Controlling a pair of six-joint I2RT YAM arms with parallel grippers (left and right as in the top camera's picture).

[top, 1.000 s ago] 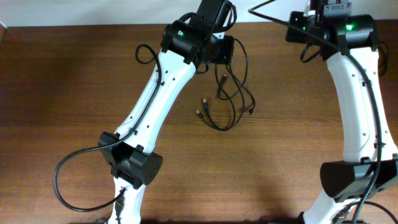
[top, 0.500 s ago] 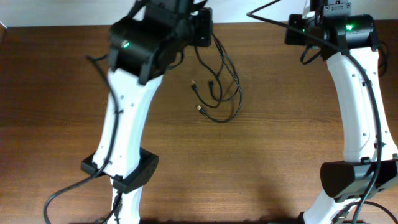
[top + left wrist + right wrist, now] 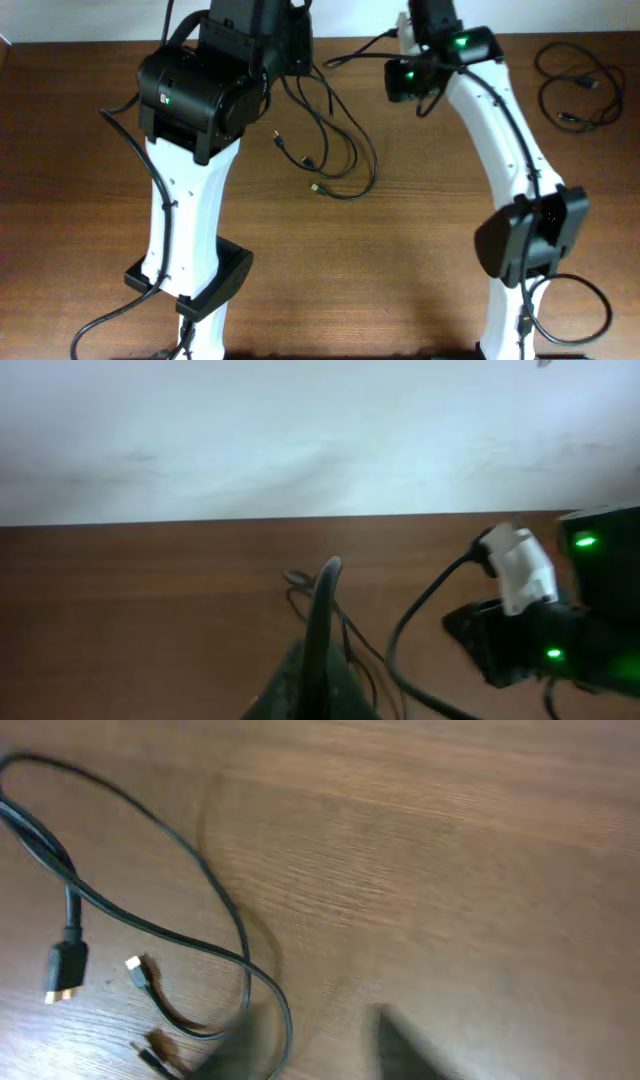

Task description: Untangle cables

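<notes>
My right gripper needs to pull the black cable out of the tangle, so next it should grab the cable by its loop (image 3: 374, 162) (image 3: 286, 1017) and leave the plug ends loose.
A tangle of thin black cables (image 3: 325, 150) hangs from my left gripper and trails onto the brown table; small metallic plug ends (image 3: 316, 187) lie at its lower edge. In the left wrist view my left gripper (image 3: 318, 675) is shut on one black cable (image 3: 323, 600) that rises between the fingers. My right gripper (image 3: 315, 1045) is open and empty, blurred, low over the wood. A cable loop (image 3: 215, 910) and a black plug (image 3: 65, 970) lie to its left. In the overhead view the right wrist (image 3: 430, 65) is just right of the tangle.
A second loose coil of black cable (image 3: 580, 85) lies at the table's far right back corner. The left arm's dark housing (image 3: 205, 85) hides part of the table's left half. The right arm's wrist (image 3: 560, 630) shows in the left wrist view. A white wall runs behind the table.
My left arm has swung left and risen, dragging the tangle leftward. My right arm has swung from the far right toward the middle, uncovering the coil at the back right.
</notes>
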